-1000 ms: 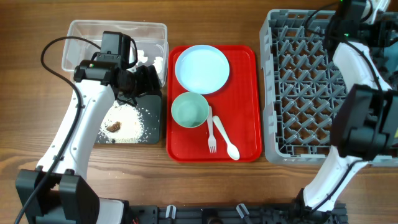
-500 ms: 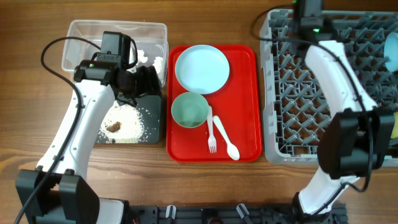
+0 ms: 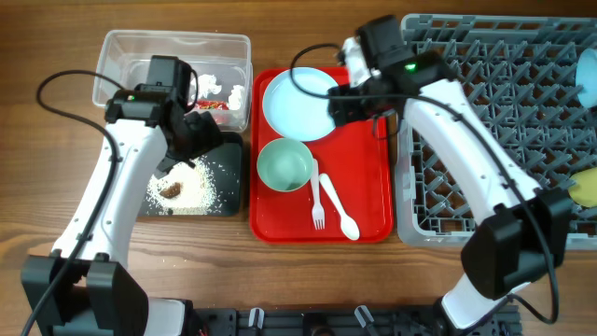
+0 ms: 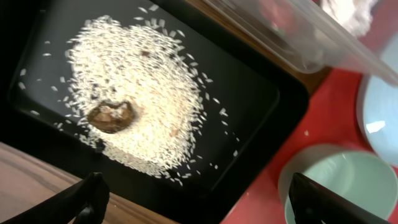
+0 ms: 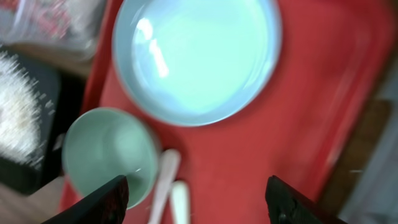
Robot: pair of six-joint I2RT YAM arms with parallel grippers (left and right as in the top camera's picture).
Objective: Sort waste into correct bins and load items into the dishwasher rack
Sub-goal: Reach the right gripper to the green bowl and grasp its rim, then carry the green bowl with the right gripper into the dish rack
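Observation:
The robot's right gripper next needs to grab the bowl by its rim that faces the rack. Then it can load the pale green bowl (image 3: 284, 165) tilted between the rack's wires.
My left gripper (image 3: 199, 133) is open and empty, above the black tray (image 3: 229, 191) that holds white rice-like crumbs (image 3: 187, 182) and a brown lump (image 3: 171, 189). In the left wrist view the crumbs (image 4: 137, 93) lie below the gripper (image 4: 202, 202). The clear tub (image 3: 140, 56) holds white tissue (image 3: 222, 86) and the red wrapper (image 3: 213, 105). My right gripper (image 3: 359, 98) is open and empty over the red tray, by the right edge of the pale blue plate (image 3: 301, 103). The pale green bowl (image 3: 284, 165), white fork (image 3: 318, 201) and spoon (image 3: 341, 212) lie on the red tray.
The red tray (image 3: 368, 159) sits between the black tray and the grey rack (image 3: 466, 168). A pale blue bowl (image 3: 588, 70) and a yellow cup (image 3: 586, 187) sit at the rack's right edge. The tub wall (image 4: 292, 25) borders the black tray.
My right arm has swung from the rack's far right side leftward to the red tray beside the plate. My left gripper has drawn back a little, and the red wrapper now shows in the tub.

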